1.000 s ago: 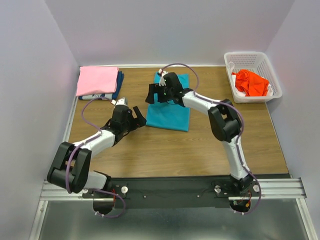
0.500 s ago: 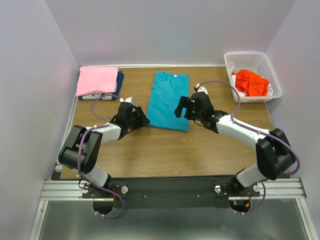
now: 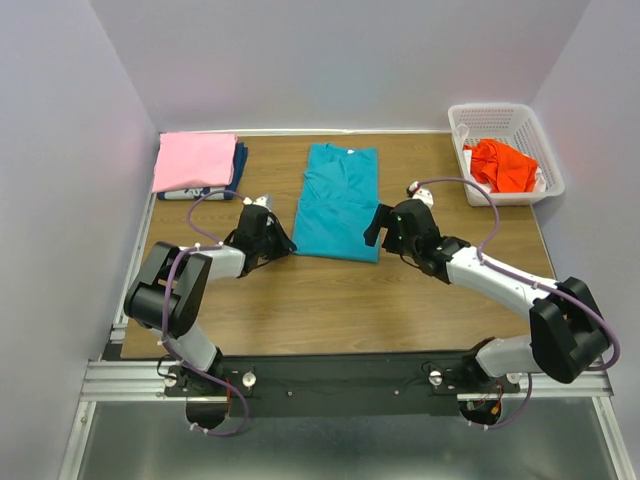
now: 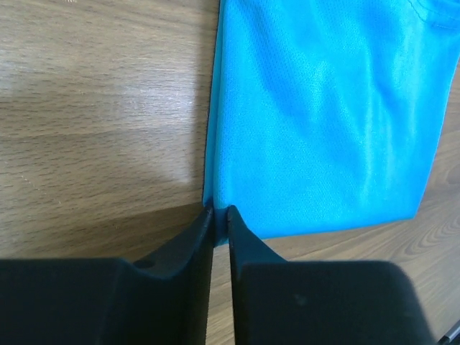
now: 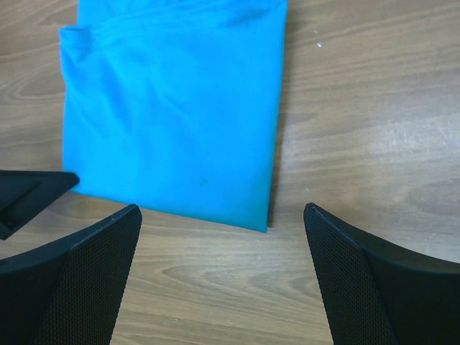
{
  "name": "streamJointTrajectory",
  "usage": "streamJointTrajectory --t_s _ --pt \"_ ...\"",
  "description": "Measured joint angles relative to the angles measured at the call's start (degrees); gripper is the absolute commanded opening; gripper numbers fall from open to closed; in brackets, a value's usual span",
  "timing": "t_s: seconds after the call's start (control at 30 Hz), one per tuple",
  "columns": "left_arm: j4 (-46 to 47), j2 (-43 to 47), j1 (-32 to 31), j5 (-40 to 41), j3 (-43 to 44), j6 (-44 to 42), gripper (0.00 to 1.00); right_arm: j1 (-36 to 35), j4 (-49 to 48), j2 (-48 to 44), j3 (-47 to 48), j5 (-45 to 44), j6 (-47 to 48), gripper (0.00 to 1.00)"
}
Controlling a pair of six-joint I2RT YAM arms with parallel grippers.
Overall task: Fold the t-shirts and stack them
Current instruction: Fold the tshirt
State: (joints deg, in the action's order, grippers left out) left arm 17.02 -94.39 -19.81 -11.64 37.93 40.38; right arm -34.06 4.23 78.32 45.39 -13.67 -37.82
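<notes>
I should next use my right gripper to grab the teal t-shirt's loose near corner (image 3: 375, 258) (image 5: 261, 223), opposite my left gripper, and fold the t-shirt's near edge over.
A teal t-shirt (image 3: 338, 200), folded into a long strip, lies flat in the middle of the table. My left gripper (image 3: 287, 243) is at its near left corner. In the left wrist view the left gripper (image 4: 219, 211) is shut, with the teal t-shirt (image 4: 323, 108) corner pinched between its tips. My right gripper (image 3: 376, 226) hovers open over the near right corner. In the right wrist view the right gripper (image 5: 221, 208) spans that corner of the teal t-shirt (image 5: 172, 108), with nothing held. A pink t-shirt (image 3: 194, 160) lies folded on a dark blue one (image 3: 239, 166) at the back left.
A white lattice basket (image 3: 505, 112) stands at the back right with an orange-red t-shirt (image 3: 503, 165) crumpled inside. Bare wooden table (image 3: 340, 300) lies between the teal shirt and the arm bases. Grey walls enclose the table on three sides.
My left gripper has closed onto the teal shirt's near left corner. My right arm has swung from the shirt's far end back to its near right corner, staying open.
</notes>
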Motion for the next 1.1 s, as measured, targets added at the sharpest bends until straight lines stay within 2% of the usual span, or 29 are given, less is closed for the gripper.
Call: streamJointTrajectory --t_s 0.07,0.27,0.4,0.43,0.53,0.63,0.87,1.0,1.1 --pt "0.0 0.0 0.0 0.0 -0.1 -0.1 0.0 0.0 0.2 0.0 -0.6 0.0 -0.3 1.0" --pt "0.7 0.7 0.0 0.0 -1.4 0.0 0.0 0.0 0.4 0.2 -1.7 0.9 -0.5 1.0" --pt "0.9 1.4 0.0 0.0 -2.2 0.0 0.0 0.0 0.4 3.0 -1.9 2.9 0.4 0.97" --pt "0.9 1.5 0.0 0.0 -2.4 0.0 0.0 0.0 0.3 4.3 -1.9 3.8 1.4 0.9" --pt "0.9 1.5 0.0 0.0 -2.4 0.0 0.0 0.0 0.5 7.7 -1.8 6.6 3.4 0.81" --pt "0.9 1.5 0.0 0.0 -2.4 0.0 0.0 0.0 1.0 9.9 -1.7 9.3 5.3 0.77" --pt "0.9 1.5 0.0 0.0 -2.4 0.0 0.0 0.0 1.2 12.1 -0.8 10.4 8.4 0.45" --pt "0.8 1.5 0.0 0.0 -2.4 0.0 0.0 0.0 1.2 13.7 0.5 10.6 9.5 0.41" --pt "0.8 1.5 0.0 0.0 -2.4 0.0 0.0 0.0 1.2 14.7 1.3 10.8 10.1 0.3"
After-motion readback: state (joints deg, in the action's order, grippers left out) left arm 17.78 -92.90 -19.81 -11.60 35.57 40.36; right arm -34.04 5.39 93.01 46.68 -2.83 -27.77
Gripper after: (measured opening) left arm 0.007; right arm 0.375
